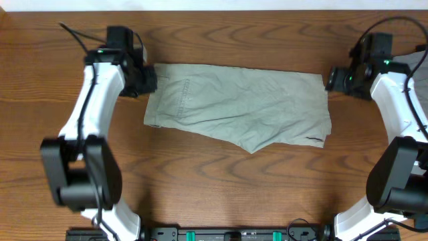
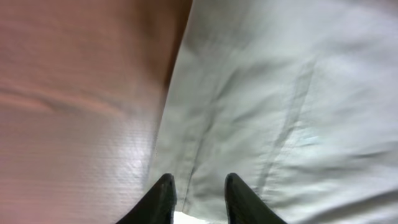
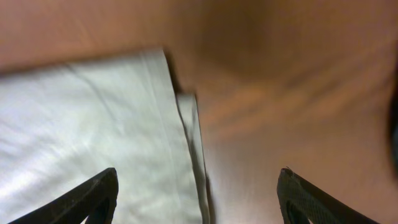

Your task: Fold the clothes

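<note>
I next need my right gripper to grab the shorts (image 1: 234, 104) by the far corner beside it, across their layered edge, to draw that edge nearer for folding.
The clothes, a pair of pale khaki shorts (image 1: 234, 104), lie flat and folded over along the far middle of the wooden table (image 1: 221, 194). My left gripper (image 1: 148, 82) hovers at their far left corner. In the left wrist view its two dark fingertips (image 2: 166, 186) stand a little apart over the fabric (image 2: 298, 81) near a seam, so the left gripper (image 2: 199, 184) is open and grips nothing. My right gripper (image 1: 332, 80) is at the far right corner. In the right wrist view the right gripper (image 3: 198, 179) is wide open, straddling the cloth's layered edge (image 3: 193, 143).
Bare wood lies in front of the shorts and at both ends. The table's far edge (image 1: 214, 8) runs close behind them. Both arm bases (image 1: 87, 174) and a dark rail (image 1: 234, 234) stand along the near edge.
</note>
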Controlling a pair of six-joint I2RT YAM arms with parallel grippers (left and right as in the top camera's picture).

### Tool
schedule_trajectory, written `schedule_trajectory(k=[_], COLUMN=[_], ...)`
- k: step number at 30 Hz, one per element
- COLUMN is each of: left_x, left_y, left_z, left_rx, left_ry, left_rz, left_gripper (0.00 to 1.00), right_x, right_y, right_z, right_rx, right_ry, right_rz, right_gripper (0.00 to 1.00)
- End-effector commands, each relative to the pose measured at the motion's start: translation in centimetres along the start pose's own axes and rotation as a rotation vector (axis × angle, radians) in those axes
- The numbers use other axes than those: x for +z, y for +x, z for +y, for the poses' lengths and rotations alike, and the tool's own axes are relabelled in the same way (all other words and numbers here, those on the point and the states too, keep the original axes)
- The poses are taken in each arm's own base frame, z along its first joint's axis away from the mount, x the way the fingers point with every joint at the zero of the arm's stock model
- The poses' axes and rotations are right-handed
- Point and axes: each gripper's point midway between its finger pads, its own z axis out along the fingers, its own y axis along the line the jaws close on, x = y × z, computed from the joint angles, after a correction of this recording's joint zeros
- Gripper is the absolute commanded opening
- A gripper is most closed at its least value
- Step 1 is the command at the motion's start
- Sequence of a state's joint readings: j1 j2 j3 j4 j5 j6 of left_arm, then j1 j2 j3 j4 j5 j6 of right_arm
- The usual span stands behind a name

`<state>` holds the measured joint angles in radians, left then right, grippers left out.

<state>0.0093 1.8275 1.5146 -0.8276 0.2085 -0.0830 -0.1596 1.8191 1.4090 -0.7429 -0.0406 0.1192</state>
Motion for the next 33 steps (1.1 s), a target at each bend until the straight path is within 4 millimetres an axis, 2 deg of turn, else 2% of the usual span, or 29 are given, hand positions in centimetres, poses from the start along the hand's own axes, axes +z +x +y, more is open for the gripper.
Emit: schedule_trajectory(k=[1, 4, 7, 10, 15, 20, 24, 28, 33], left_x=[-4.2, -5.8, -6.2, -6.0, -5.9, -5.9, -5.9, -5.8, -5.8], left_y=[-1.9, -1.8, -1.3, -0.7, -0.1, 0.2, 0.3, 0.5, 0.4], left_z=[-0.7, -0.9, -0.8, 0.0, 0.5, 0.7, 0.8, 0.9, 0.9], left_rx=[0.008, 0.012, 0.010, 0.003, -0.001, -0.002, -0.003, -0.004, -0.004], left_ry=[0.007, 0.010, 0.000, -0.039, -0.064, -0.075, -0.085, -0.086, -0.086], left_rz=[-0.122, -0.148, -0.134, -0.108, -0.084, -0.075, -0.072, -0.063, -0.064], left_gripper=[0.43, 0.45, 0.45, 0.46, 0.46, 0.45, 0.46, 0.46, 0.46], right_x=[-0.9, -0.1, 1.6, 3.7, 8.2, 11.1, 12.3, 12.6, 12.5], right_y=[-1.7, -2.1, -2.4, -2.6, -1.5, -0.5, 0.1, 0.9, 1.4], right_z=[0.4, 0.2, 0.4, 1.6, 1.2, 3.4, 3.5, 3.9, 4.1], right_rx=[-0.060, -0.070, -0.091, -0.128, -0.135, -0.222, -0.217, -0.211, -0.206], right_ry=[-0.030, -0.029, -0.064, -0.164, -0.171, -0.319, -0.331, -0.359, -0.374], right_rz=[-0.059, -0.072, -0.073, -0.075, -0.027, -0.017, 0.001, 0.029, 0.048], right_gripper=[0.79, 0.74, 0.66, 0.65, 0.65, 0.66, 0.65, 0.53, 0.46])
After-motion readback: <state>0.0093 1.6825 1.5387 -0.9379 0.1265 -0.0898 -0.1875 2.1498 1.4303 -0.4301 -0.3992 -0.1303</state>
